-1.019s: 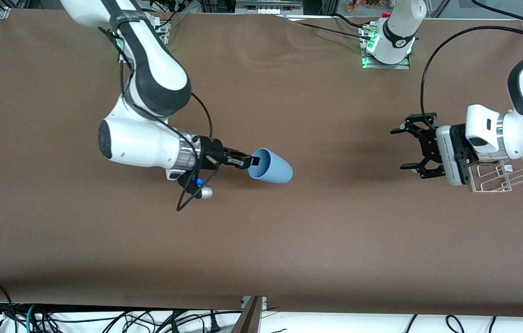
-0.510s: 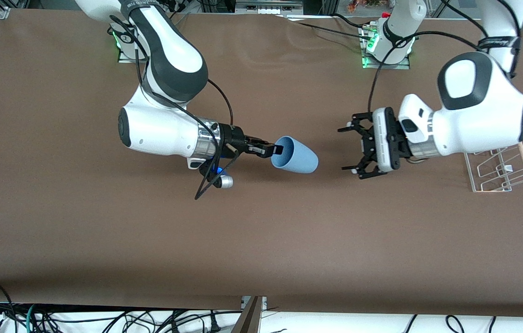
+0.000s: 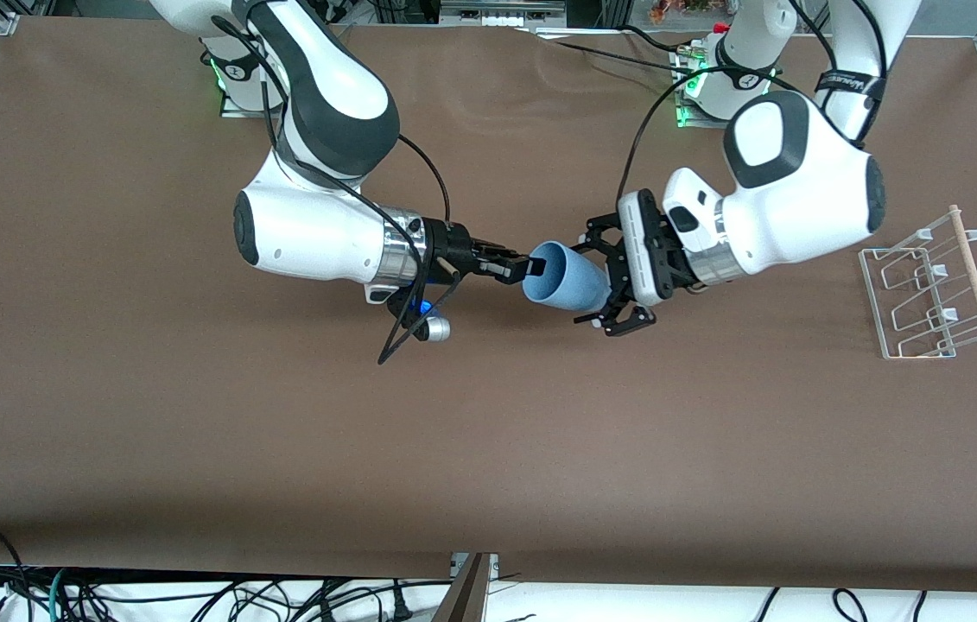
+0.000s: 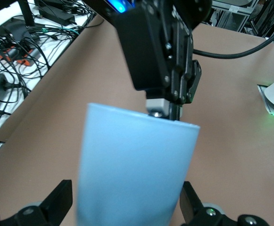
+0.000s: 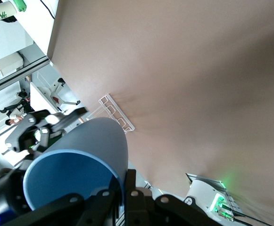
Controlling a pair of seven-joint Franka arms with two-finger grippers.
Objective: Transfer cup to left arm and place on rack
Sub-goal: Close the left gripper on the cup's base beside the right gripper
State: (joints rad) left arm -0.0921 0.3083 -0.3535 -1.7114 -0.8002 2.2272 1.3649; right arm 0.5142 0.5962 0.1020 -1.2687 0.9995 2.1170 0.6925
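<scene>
My left gripper grips the light-blue cup by its base end (image 3: 594,288) next, leaving the cup's rim free to go onto the rack (image 3: 929,285).
My right gripper (image 3: 528,268) is shut on the rim of the light-blue cup (image 3: 566,278) and holds it on its side above the middle of the table. In the right wrist view one finger is inside and one outside the rim (image 5: 126,181). My left gripper (image 3: 581,282) is open, with its fingers on either side of the cup's base end and gaps showing. In the left wrist view the cup (image 4: 137,165) fills the space between the fingers (image 4: 57,203). The rack (image 3: 929,285), with its wooden dowel (image 3: 972,276), stands at the left arm's end of the table.
The brown table cloth (image 3: 488,449) is bare nearer to the front camera. Both arm bases (image 3: 726,95) stand along the farther edge. A loose black cable (image 3: 406,333) hangs under my right wrist.
My left arm swung from above the rack to the cup, and its open fingers now straddle the base end. My right arm carried the cup a little toward the left arm's end.
</scene>
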